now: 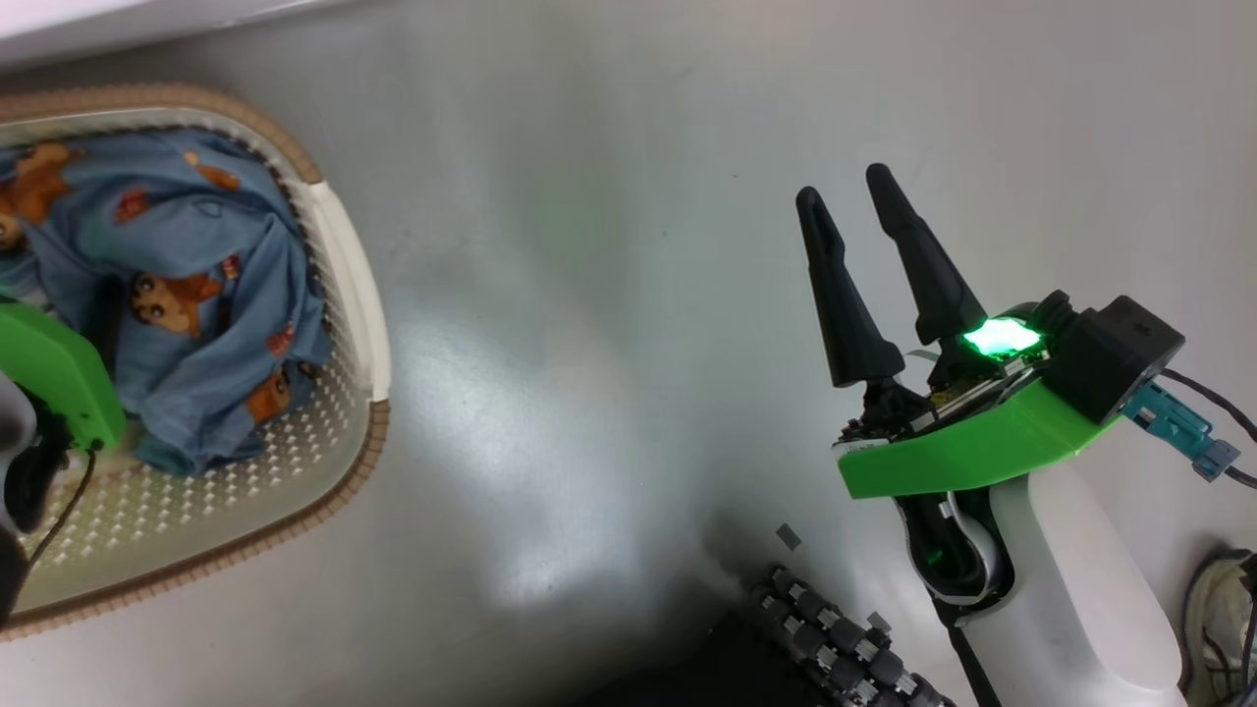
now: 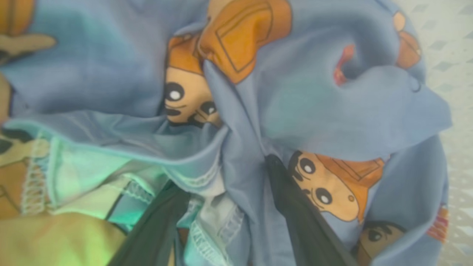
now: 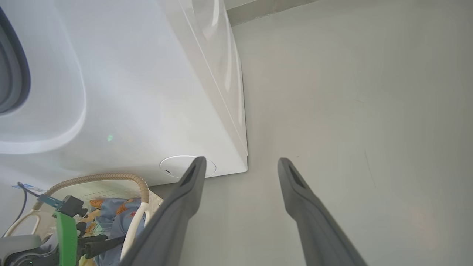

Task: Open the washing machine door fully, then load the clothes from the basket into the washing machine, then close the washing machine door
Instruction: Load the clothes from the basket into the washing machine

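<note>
My left gripper grabs the clothes' white-stitched hem fold point(image 2: 207, 182) next, to load the washing machine.
The basket point(image 1: 355, 295) stands on the floor at the left, and the light blue bear-print clothes point(image 1: 187, 295) lie crumpled in it. My left gripper point(image 2: 225, 177) is pushed down into the clothes point(image 2: 332, 103). It is open, with folds of fabric between its fingers point(image 2: 295, 207). Its green wrist cover point(image 1: 54, 378) hangs over the basket. My right gripper point(image 1: 845, 196) is open over bare floor with nothing between its fingers. The right wrist view has the right gripper point(image 3: 241, 162) near the white washing machine point(image 3: 147, 92) and its round flap point(image 3: 173, 166), with the basket point(image 3: 142, 188) below. The washing machine door opening is partly in view.
Grey floor point(image 1: 609, 344) lies between the basket and my right arm. My base's black roller wheel point(image 1: 835, 638) is at the bottom. A shoe point(image 1: 1218, 619) shows at the right edge. The grey gasket point(image 3: 14, 77) is at the far left of the right wrist view.
</note>
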Tool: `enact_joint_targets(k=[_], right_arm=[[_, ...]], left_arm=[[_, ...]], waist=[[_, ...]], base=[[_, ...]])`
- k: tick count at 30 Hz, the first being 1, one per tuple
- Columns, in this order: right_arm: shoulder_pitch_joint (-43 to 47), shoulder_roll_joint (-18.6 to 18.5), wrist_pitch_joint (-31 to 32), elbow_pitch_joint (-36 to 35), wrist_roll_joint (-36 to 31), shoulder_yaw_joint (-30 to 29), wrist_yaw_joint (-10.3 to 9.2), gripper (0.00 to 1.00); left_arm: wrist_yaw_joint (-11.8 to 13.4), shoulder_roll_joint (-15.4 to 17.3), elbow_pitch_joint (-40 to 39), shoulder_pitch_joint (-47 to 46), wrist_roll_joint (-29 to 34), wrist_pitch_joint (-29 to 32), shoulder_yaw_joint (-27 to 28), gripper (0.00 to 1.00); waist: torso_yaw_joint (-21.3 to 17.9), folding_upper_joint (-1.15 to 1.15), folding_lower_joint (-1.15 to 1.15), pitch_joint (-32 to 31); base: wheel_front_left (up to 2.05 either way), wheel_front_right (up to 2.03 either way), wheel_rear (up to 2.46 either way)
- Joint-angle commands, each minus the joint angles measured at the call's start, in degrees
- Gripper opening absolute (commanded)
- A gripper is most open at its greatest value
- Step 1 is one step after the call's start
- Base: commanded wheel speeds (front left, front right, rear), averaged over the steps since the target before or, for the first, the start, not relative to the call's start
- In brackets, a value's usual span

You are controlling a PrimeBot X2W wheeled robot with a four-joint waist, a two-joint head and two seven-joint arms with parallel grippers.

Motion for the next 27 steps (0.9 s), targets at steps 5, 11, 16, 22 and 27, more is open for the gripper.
enact_joint_targets(k=[5, 11, 16, 22, 27], right_arm=[[1.6, 0.0, -0.7, -1.0, 1.3, 1.3, 0.09, 1.0], [1.4, 0.0, -0.7, -0.7, 1.0, 0.8, 0.09, 1.0], [1.1, 0.0, -0.7, -0.5, 0.6, 0.3, 0.09, 1.0], [1.1, 0.0, -0.7, 0.3, -0.2, -0.2, 0.09, 1.0], [1.5, 0.0, -0.7, 1.2, -1.0, -0.6, 0.09, 1.0]], left_arm=[[-0.1, 2.5, 1.7, -0.9, -1.1, 1.7, -0.7, 0.05], [-0.1, 2.3, 1.5, -1.5, -2.7, 0.2, -2.2, 0.0], [-0.1, 2.2, 0.3, 0.1, -5.0, -2.3, -3.5, 0.0], [-0.1, 2.5, -3.1, 3.1, -8.0, -6.1, -5.5, 0.0], [-0.1, 2.9, -6.3, 6.1, -11.0, -9.5, -6.7, 0.0]], waist=[[-0.9, 0.0, 0.0, 0.3], [-0.2, 0.0, 0.0, -0.7], [0.9, 0.0, 0.0, -3.1], [2.7, 0.0, 0.0, -7.6], [4.0, 0.0, 0.0, -12.4]], base=[[0.0, 0.0, 0.0], [0.0, 0.0, 0.0], [0.0, 0.0, 0.0], [0.0, 0.0, 0.0], [0.0, 0.0, 0.0]])
